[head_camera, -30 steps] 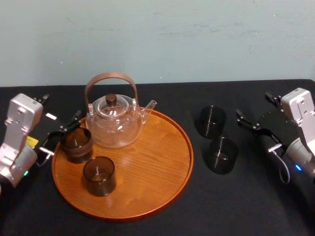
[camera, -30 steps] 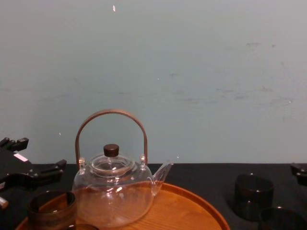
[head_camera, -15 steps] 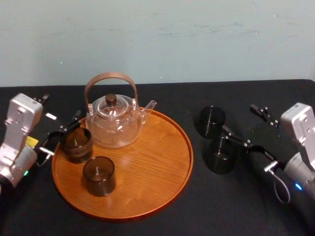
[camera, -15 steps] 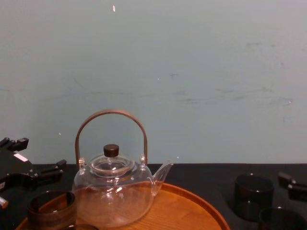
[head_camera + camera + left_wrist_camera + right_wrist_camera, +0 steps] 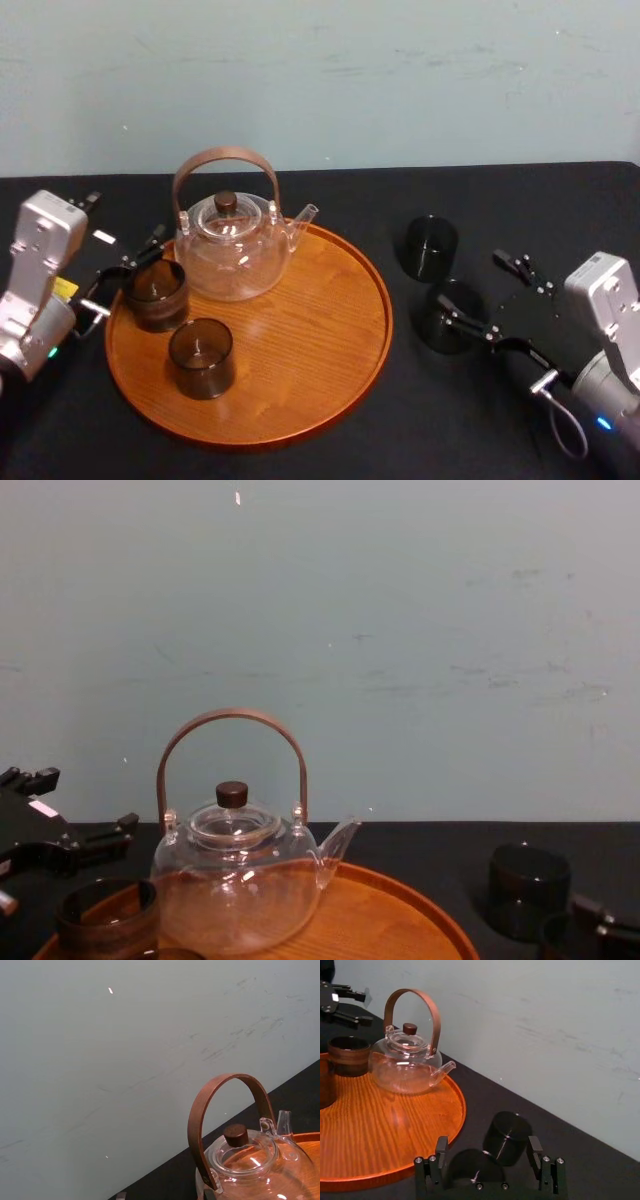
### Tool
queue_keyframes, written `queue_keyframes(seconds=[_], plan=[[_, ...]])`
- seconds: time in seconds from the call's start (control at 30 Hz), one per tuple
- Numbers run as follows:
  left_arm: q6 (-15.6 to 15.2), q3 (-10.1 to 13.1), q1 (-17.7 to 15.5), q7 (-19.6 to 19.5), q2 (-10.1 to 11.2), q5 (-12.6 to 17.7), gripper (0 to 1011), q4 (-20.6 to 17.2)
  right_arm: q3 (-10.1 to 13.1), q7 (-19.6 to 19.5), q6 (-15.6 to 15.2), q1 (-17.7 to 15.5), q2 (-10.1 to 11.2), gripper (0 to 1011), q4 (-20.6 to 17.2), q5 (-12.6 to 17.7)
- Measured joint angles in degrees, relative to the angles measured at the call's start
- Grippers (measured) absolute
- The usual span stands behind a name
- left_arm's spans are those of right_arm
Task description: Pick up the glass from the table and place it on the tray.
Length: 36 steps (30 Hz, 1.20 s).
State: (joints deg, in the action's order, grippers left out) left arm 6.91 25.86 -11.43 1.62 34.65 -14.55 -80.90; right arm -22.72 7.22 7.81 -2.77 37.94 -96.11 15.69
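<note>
Next, my right gripper grabs the near dark smoked glass by its round side (image 5: 474,1170) to set it on the wooden tray (image 5: 395,1130).
Two dark glasses stand on the black table (image 5: 440,420), right of the tray: a far one (image 5: 430,246) (image 5: 508,1130) (image 5: 528,881) and a near one (image 5: 449,316) (image 5: 472,1165). My right gripper (image 5: 491,296) (image 5: 487,1151) is open and low over the table. Its fingers (image 5: 440,1148) are still above the near glass without touching it. The round wooden tray (image 5: 310,330) (image 5: 380,1130) carries a clear teapot (image 5: 231,245) and two more dark glasses (image 5: 156,294) (image 5: 201,356). My left gripper (image 5: 130,258) (image 5: 60,842) rests open at the tray's left edge, by the back glass.
The teapot's tall brown handle (image 5: 231,720) (image 5: 227,1085) rises at the tray's back. A pale wall (image 5: 400,80) closes the table's far side. Bare wood lies on the tray's right half, and black table stretches in front of the glasses.
My right gripper has swung in and down toward the near glass on the table, but its fingers are not yet around it. The left arm and everything on the tray stayed still.
</note>
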Motion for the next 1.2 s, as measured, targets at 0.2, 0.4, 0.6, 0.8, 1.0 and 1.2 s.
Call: queue_keyframes(seconds=[0.2,0.4,0.6,0.8,1.0,1.2], plan=[[0.0,0.0,0.0,0.0,0.0,0.0,1002,0.0,0.3,1.1,-0.4,-0.7,-0.7,1002,0.3,-0.1],[0.0,0.0,0.0,0.0,0.0,0.0,1001,0.0,1.1,2.3,-0.7,-1.4,-1.3,1002,0.5,0.5],[0.0,0.0,0.0,0.0,0.0,0.0,1001,0.0,2.0,4.1,-1.2,-1.9,-2.1,1002,1.2,2.1],[0.0,0.0,0.0,0.0,0.0,0.0,1001,0.0,3.1,4.7,-1.4,-2.5,-2.5,1002,1.6,2.6],[0.0,0.0,0.0,0.0,0.0,0.0,1001,0.0,4.1,5.9,-1.6,-3.2,-3.2,1002,2.4,3.3],[0.0,0.0,0.0,0.0,0.0,0.0,1001,0.0,4.9,6.5,-1.6,-3.4,-4.2,1002,3.9,3.7]])
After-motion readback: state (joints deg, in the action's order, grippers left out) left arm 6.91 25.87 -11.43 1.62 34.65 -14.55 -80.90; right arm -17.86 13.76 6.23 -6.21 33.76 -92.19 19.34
